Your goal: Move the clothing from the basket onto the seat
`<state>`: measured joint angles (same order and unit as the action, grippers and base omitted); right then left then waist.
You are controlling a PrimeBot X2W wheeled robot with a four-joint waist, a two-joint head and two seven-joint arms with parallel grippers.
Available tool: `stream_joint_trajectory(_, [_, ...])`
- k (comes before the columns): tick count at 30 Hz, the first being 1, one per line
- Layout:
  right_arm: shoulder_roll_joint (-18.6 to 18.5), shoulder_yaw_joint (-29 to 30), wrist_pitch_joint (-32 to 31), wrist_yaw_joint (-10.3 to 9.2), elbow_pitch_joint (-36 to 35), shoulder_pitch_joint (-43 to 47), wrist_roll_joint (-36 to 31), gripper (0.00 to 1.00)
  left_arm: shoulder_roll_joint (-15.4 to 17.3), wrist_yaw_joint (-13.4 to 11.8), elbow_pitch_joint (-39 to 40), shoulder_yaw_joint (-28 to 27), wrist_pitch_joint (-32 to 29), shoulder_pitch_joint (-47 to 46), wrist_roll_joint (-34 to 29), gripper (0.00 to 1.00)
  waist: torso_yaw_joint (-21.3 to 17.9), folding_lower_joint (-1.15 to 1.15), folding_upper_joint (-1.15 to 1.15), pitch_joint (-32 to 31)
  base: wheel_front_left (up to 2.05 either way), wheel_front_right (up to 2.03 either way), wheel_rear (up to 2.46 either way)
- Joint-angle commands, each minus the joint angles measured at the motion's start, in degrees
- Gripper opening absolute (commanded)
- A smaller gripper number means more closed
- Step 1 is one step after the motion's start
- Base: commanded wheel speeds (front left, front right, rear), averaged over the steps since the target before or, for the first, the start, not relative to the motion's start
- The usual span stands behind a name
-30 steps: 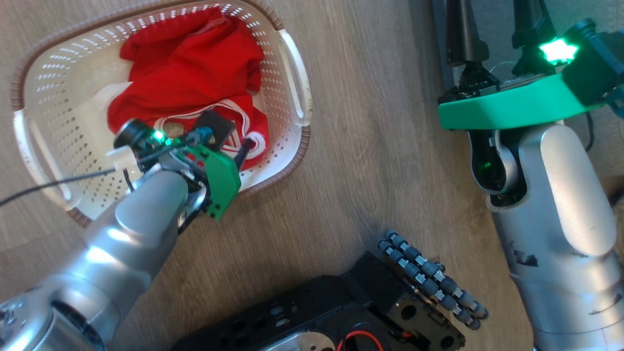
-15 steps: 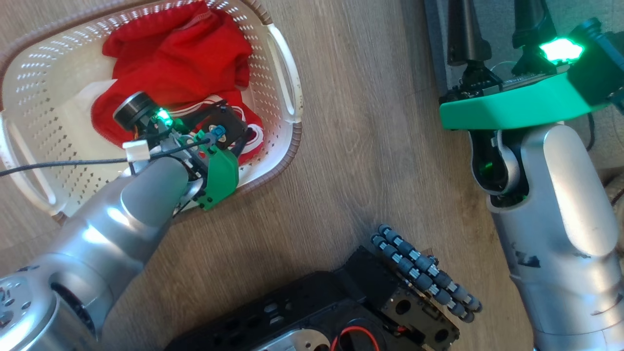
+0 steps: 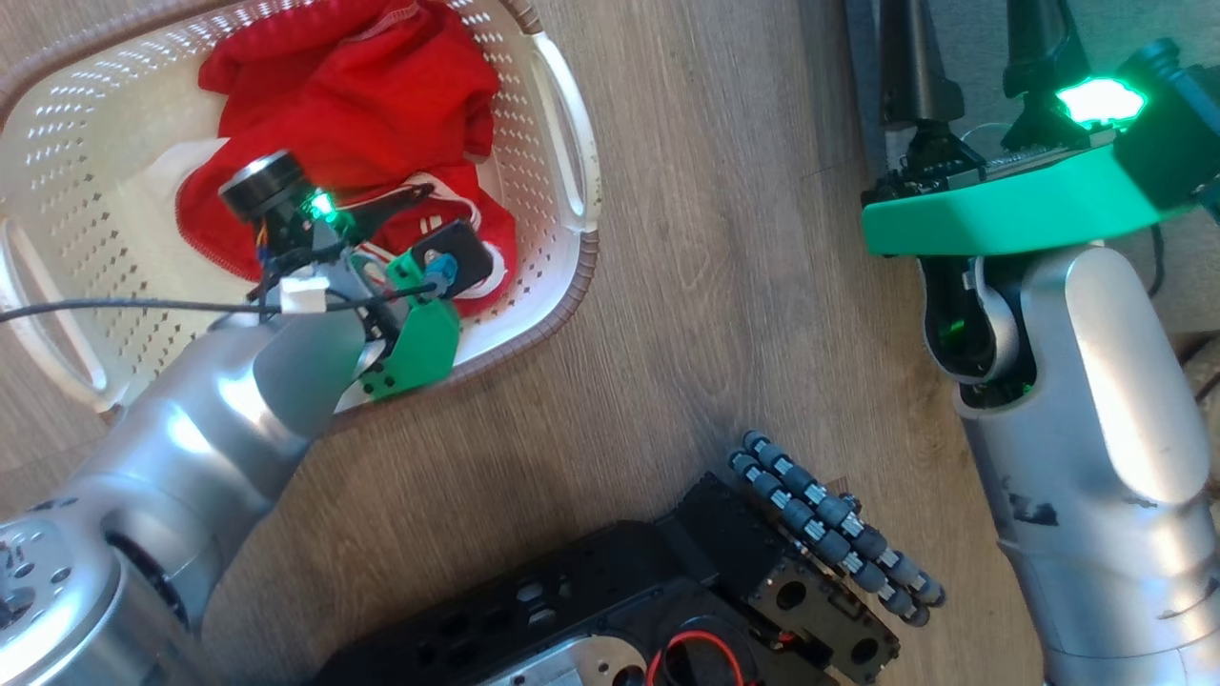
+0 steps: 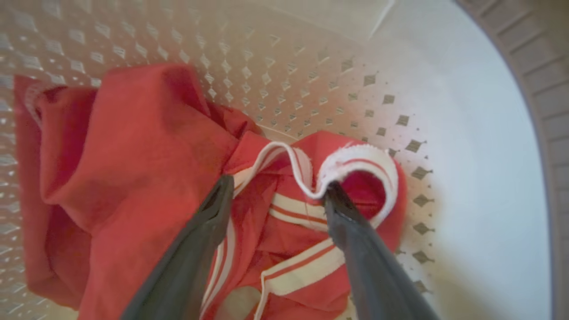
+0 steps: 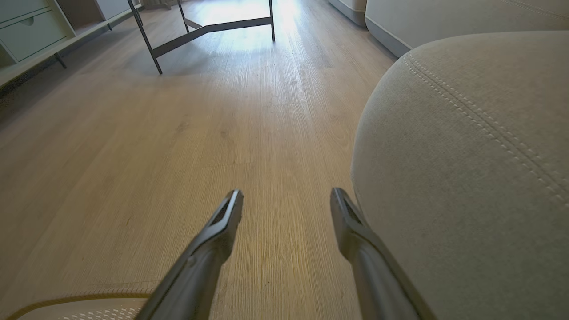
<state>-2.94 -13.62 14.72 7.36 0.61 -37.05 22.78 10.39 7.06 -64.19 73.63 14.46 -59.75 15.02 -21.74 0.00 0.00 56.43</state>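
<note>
My left gripper takes hold of the clothing by its wavy white cloth edge [image 4: 294, 161] next. That edge stands up while the red cloth lies slumped in the basket.
The clothing [image 3: 362, 86] is a bright red heap with white bands, lying in the cream perforated basket [image 3: 572, 286] on the wooden floor. My left gripper [image 4: 278, 186] is open and reaches down into the basket. Its fingers hover just above the striped part of the clothing [image 4: 133, 146], and the right fingertip is over the edge of a loop of white band [image 4: 369, 155]. In the head view one dark finger [image 3: 396, 200] lies across the red fabric. My right gripper [image 5: 286, 195] is open and holds nothing, above the floor beside the grey seat [image 5: 466, 155].
My black wheeled base with rollers [image 3: 820, 534] is at the bottom of the head view. A black cable [image 3: 95, 307] runs across the basket's left side. Metal table legs [image 5: 200, 31], a low cabinet [image 5: 26, 26] and another sofa [image 5: 444, 18] stand farther across the floor.
My left wrist has turned and pushed further into the basket, the fingers now spread over the striped fabric. The head camera shifted a little. The right arm has stayed put.
</note>
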Motion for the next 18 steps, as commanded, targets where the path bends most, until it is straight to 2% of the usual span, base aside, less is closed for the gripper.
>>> stream_joint_trajectory(1, [0.06,-0.31,0.28,0.13,-1.92,3.09,0.38,1.00,-0.79,-0.13,0.88,-0.36,0.50,-0.16,-0.57,1.00,0.08,0.00,0.00,0.05,0.00,0.00,0.00])
stream_joint_trajectory(7, [0.06,-0.38,0.28,0.13,-1.94,3.77,0.48,1.00,-0.59,-1.98,1.78,-0.37,0.52,-0.43,-2.22,1.00,0.33,0.00,0.00,0.36,0.00,0.00,0.00])
stream_joint_trajectory(14, [0.06,-0.22,0.28,0.13,-1.94,4.39,0.56,1.00,-2.02,-1.80,-3.22,-0.45,0.53,-0.56,-1.98,1.00,0.41,0.00,0.00,0.27,0.00,0.00,0.00])
stream_joint_trajectory(17, [0.06,-0.07,0.28,0.13,-1.94,4.47,0.41,1.00,-2.42,-1.97,-3.40,-0.78,0.53,-0.77,-1.50,1.00,0.55,0.00,0.00,0.37,0.00,0.00,0.00])
stream_joint_trajectory(18, [0.06,-0.02,0.28,0.13,-1.91,4.50,0.35,1.00,-2.44,-1.91,-1.15,-1.49,0.53,-0.89,-0.94,1.00,0.65,0.00,0.00,0.47,0.00,0.00,0.00])
